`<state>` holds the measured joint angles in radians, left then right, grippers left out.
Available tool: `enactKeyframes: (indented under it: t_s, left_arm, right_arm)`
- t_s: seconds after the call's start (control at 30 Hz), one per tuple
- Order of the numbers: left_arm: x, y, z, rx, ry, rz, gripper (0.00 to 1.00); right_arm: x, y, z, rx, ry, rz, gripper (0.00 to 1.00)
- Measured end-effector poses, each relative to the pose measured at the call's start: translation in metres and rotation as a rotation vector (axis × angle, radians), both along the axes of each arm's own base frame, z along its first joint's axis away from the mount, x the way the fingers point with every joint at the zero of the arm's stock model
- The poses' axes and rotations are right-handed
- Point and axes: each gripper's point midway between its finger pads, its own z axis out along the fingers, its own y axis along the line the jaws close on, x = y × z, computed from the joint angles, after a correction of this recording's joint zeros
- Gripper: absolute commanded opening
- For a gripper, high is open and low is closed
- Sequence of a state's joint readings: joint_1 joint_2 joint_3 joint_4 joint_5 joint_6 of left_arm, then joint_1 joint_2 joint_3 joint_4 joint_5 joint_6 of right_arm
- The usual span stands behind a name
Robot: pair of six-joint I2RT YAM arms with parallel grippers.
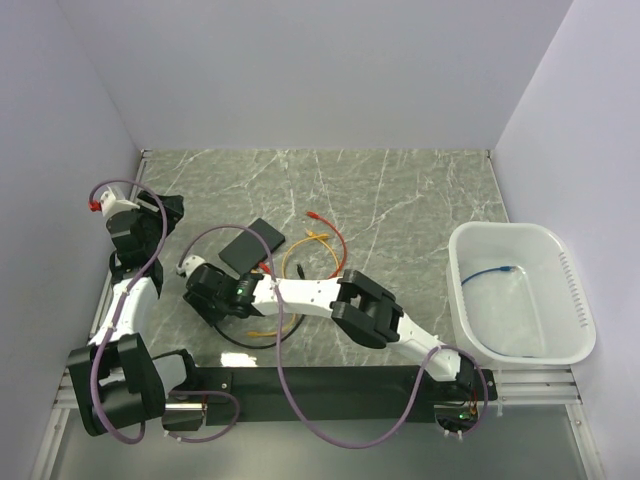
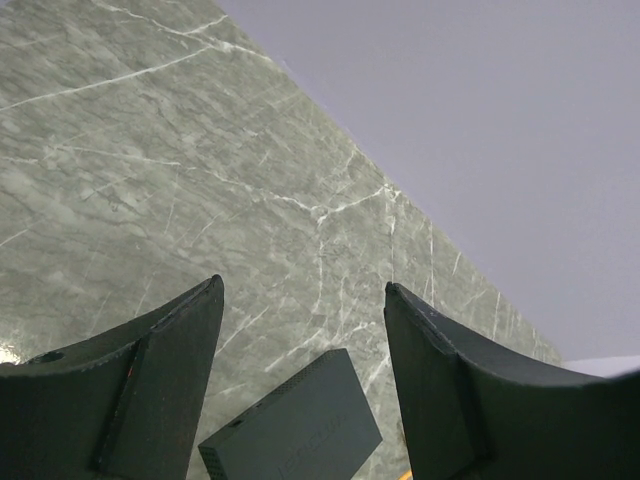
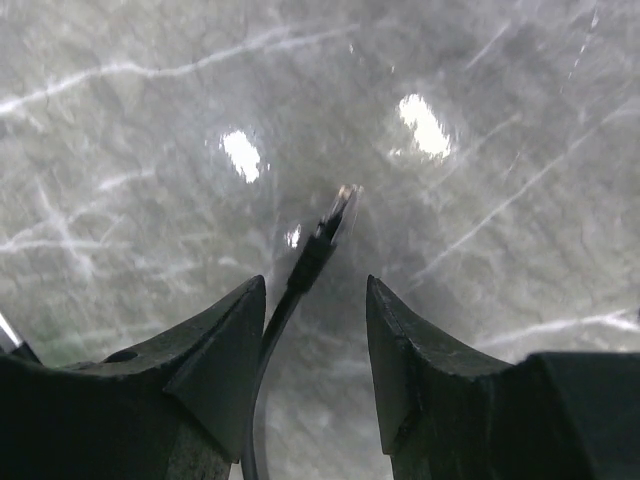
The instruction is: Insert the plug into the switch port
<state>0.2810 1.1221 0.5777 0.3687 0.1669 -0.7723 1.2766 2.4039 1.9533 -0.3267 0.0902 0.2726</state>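
Note:
My right gripper closes now and catches the cable. It is ready to close, since its fingers sit beside the black cable just behind its plug (image 3: 303, 275) in the right wrist view.
The switch (image 1: 253, 245) is a flat matte-black box lying on the marble table, just beyond my right gripper (image 1: 203, 290). In the right wrist view, a black cable ending in a clear plug (image 3: 340, 212) lies on the table. The cable runs between the open fingers of my right gripper (image 3: 315, 282), close against the left finger (image 3: 225, 345) and well apart from the right one. My left gripper (image 1: 165, 212) hangs open at the left wall with nothing between its fingers. From the left wrist, the switch (image 2: 295, 425) shows low between the fingers of the left gripper (image 2: 302, 288).
An orange cable (image 1: 322, 240) and a yellow cable (image 1: 265, 331) lie loose around the switch and my right arm. The black cable (image 1: 247, 341) loops under that arm. A white bin (image 1: 570, 290) holding a blue cable (image 1: 497, 272) stands at the right.

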Motion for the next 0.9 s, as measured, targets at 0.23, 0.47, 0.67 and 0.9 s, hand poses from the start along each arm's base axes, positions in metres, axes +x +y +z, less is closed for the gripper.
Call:
enactKeyframes:
  t_s: [0.23, 0.47, 0.67, 0.9]
  left_arm:
    - [0.000, -0.001, 0.000, -0.002, 0.000, -0.004, 0.71]
    - [0.000, 0.000, -0.002, -0.006, 0.004, -0.004, 0.71]
    - [0.001, -0.004, -0.001, -0.010, -0.006, -0.020, 0.70]
    - [0.001, -0.020, 0.000, -0.024, -0.053, -0.115, 0.68]
  right_arm:
    - [0.004, 0.005, -0.004, -0.009, -0.021, -0.015, 0.37]
    - [0.005, 0.004, -0.007, -0.013, -0.030, -0.018, 0.00]
    - [0.000, -0.012, -0.005, -0.003, -0.035, -0.016, 0.00]
    - [-0.009, -0.072, 0.028, 0.037, -0.025, -0.012, 0.00]
